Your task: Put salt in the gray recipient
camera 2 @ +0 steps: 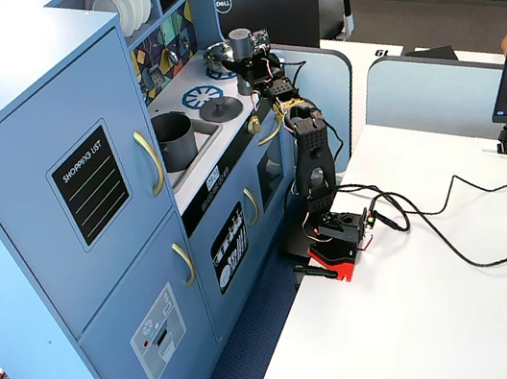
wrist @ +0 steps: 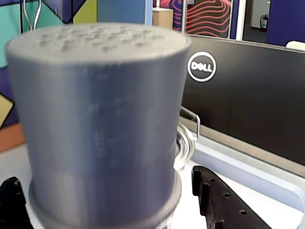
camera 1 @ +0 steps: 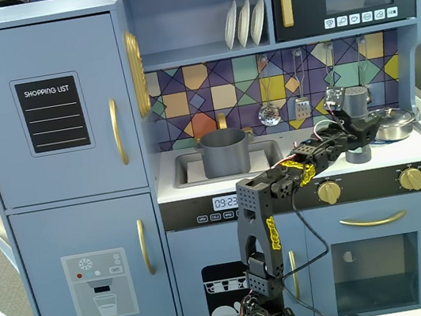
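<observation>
My gripper grabs the salt by the middle of its cylinder (camera 1: 357, 114) next, to put the salt in the gray recipient (camera 1: 225, 151).
The salt (camera 1: 356, 100) is a gray cylinder at the right of the stovetop; its label does not show. In the wrist view the salt (wrist: 100, 124) fills the frame, upright and blurred. My gripper (camera 1: 360, 130) reaches over the counter to it, and it also shows in a fixed view (camera 2: 249, 60). In the wrist view my gripper (wrist: 105, 176) is open, one black jaw on each side of the shaker's base, with narrow gaps showing. The gray recipient (camera 1: 225, 151) stands in the sink to the left, empty as far as shows, as the other fixed view (camera 2: 174, 137) also shows.
A flat gray lid (camera 1: 358, 154) lies on the stovetop just below my gripper. A shiny silver pan (camera 1: 393, 122) stands right of the salt, and its rim (wrist: 187, 143) shows behind it. Utensils hang on the backsplash. A Dell monitor (wrist: 202, 67) stands beyond the kitchen's side wall.
</observation>
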